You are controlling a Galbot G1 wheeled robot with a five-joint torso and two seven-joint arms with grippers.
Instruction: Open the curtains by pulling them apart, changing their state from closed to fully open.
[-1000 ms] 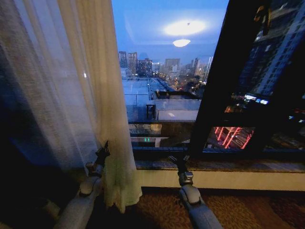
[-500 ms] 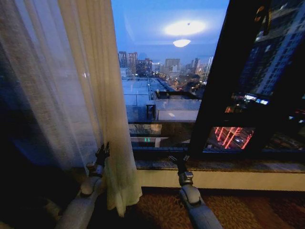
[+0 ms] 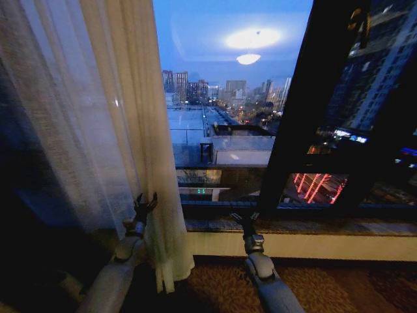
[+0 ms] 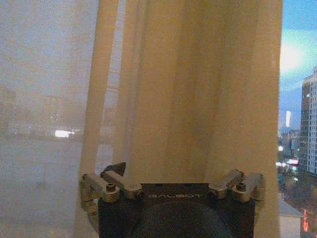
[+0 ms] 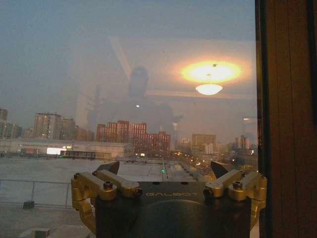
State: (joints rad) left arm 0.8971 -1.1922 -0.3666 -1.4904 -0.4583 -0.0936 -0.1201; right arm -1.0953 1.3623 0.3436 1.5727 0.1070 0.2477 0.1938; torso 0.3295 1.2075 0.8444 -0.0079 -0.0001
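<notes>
The sheer curtain panel (image 3: 65,130) hangs slack and wide, its pleats standing out at the curtain's edge, so my left gripper should pinch its bunched folds next.
One sheer white curtain (image 3: 98,117) hangs at the left of the window, its pleats bunched into a thick edge around the middle left. The glass to its right is uncovered. My left gripper (image 3: 145,201) is raised low against that bunched edge with its fingers spread open. In the left wrist view the cream folds of the curtain (image 4: 198,99) hang right in front of the left gripper (image 4: 171,173). My right gripper (image 3: 244,216) stands open in front of the bare glass near the sill, holding nothing. The right wrist view also shows the right gripper (image 5: 165,168) facing the pane.
A stone window sill (image 3: 293,226) runs along the bottom of the glass above a pale wall strip. A wide dark window post (image 3: 306,98) stands right of centre. Patterned carpet (image 3: 215,280) lies below both arms.
My left gripper has shifted slightly up and to the right along the curtain's bunched edge, and its fingers look more spread. The right arm has stayed still.
</notes>
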